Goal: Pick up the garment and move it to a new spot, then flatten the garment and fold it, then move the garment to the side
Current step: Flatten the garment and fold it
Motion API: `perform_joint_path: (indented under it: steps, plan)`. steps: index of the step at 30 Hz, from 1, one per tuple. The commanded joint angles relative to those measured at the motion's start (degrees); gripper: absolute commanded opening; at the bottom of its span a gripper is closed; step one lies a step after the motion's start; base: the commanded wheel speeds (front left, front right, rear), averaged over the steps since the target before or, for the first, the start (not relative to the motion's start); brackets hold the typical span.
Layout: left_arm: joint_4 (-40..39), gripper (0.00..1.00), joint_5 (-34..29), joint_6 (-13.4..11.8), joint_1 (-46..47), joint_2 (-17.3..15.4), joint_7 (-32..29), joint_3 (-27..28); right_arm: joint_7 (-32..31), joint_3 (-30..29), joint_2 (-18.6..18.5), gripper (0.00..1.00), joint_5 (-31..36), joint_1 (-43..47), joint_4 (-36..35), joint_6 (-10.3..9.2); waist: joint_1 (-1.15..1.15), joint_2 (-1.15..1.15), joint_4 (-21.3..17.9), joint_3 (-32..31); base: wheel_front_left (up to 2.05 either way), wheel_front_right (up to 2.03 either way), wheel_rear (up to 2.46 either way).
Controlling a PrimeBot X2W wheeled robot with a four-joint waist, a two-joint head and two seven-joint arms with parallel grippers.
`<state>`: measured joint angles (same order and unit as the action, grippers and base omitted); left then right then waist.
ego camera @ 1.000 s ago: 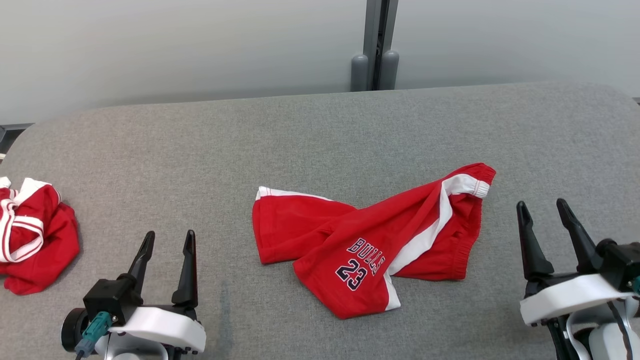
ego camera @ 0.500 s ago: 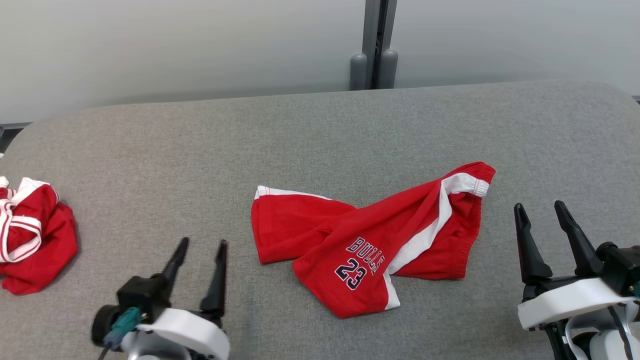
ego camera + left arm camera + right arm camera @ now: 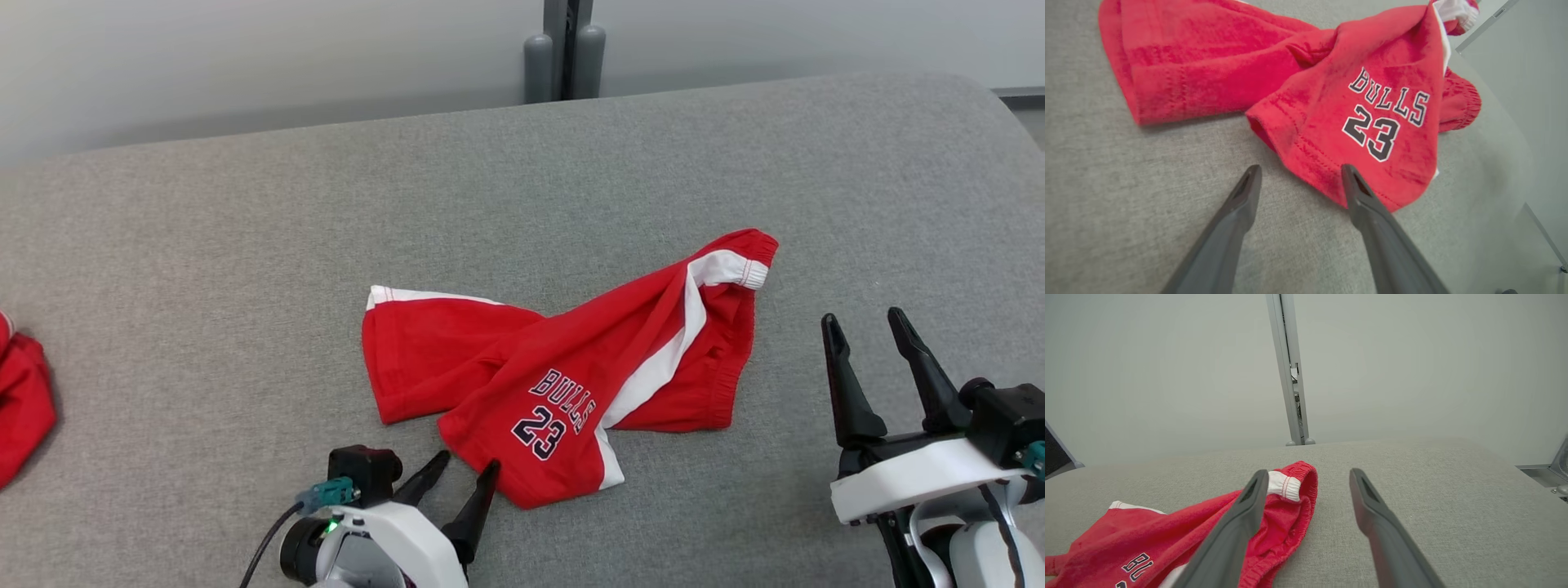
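Note:
I should take hold of the garment with my left gripper by the printed leg's hem (image 3: pixel 513 492), because the hem is open and free there. The crumpled cloth (image 3: pixel 549 348) behind it is slack.
The garment (image 3: pixel 563 367) is a pair of red shorts with white side stripes and "BULLS 23" printed on one leg, lying crumpled in the middle of the grey table (image 3: pixel 245 245). My left gripper (image 3: pixel 465 465) stands open at the near hem of the printed leg. In the left wrist view the garment (image 3: pixel 1298 90) lies just ahead of the left gripper (image 3: pixel 1300 173), and one fingertip (image 3: pixel 1349 175) overlaps the hem. My right gripper (image 3: pixel 865 322) hangs open to the right of the waistband, apart from it. The right wrist view shows the elastic waistband (image 3: pixel 1298 486) beyond the right gripper's fingers, beside the left one.
A second red and white garment (image 3: pixel 20 400) lies at the table's far left edge. A grey post (image 3: pixel 563 49) stands behind the table against the pale wall. The table's rounded right end (image 3: pixel 980 106) is near my right arm.
My left gripper has swung right and down, from well left of the shorts to the printed leg's near hem. The head camera has shifted, so everything sits further left in view. The right gripper holds its place.

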<state>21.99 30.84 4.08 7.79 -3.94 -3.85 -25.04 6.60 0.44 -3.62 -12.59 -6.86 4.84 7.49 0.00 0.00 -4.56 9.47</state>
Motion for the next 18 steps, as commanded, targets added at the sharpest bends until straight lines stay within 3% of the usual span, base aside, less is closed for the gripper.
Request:
perform_joint_path:
  steps: [1, 4, 5, 6, 7, 13, 18]
  plan:
    - [0.5, 1.0, 0.7, 0.4, 1.6, 0.1, 0.1, -0.1, 0.4, -0.4, -0.5, 1.0, -0.2, -0.7, 0.0, 0.02, 0.0, 0.0, -1.2, 1.3, 0.0, 0.0, 0.0]
    - [1.8, 1.0, 1.3, 0.6, 2.9, 0.1, 0.7, -0.2, 0.6, -0.5, -0.5, 1.0, -0.3, -0.9, 0.4, 0.01, 0.0, 0.0, -1.8, 2.2, 0.0, 0.0, 0.0]
    - [2.0, 0.81, 1.5, 0.8, 3.4, 0.2, 0.9, -0.3, 0.7, -0.6, -0.5, 1.0, -0.4, -1.0, 0.5, 0.02, 0.0, 0.0, -1.9, 2.3, 0.0, 0.0, 0.0]
    - [2.1, 0.16, 1.6, 1.0, 3.8, 0.2, 1.3, -0.3, 0.9, -0.7, -0.5, 1.0, -0.4, -1.0, 0.7, 0.01, 0.0, 0.0, -2.1, 2.5, 0.0, 0.0, 0.0]
    - [2.2, 0.0, 1.5, 1.0, 3.9, -0.1, 1.6, -0.3, 1.0, -0.7, -0.5, 1.0, -0.4, -1.0, 0.8, 0.01, 0.0, 0.0, -2.1, 2.6, 0.0, 0.0, 0.0]
    - [-1.3, 0.0, 1.9, 0.4, 2.8, -1.3, 2.6, 0.7, 1.5, -1.0, -0.3, 1.0, -0.5, -1.2, 1.5, 0.01, 0.0, 0.0, -1.8, 2.6, 0.0, 0.0, 0.0]
    - [-11.8, 0.0, 2.5, -1.2, -0.3, -3.5, -0.5, 1.0, 1.5, -1.4, -0.1, 1.0, -0.8, -0.8, 2.0, 0.02, 0.0, 0.0, 0.4, 2.4, 0.0, 0.0, 0.0]
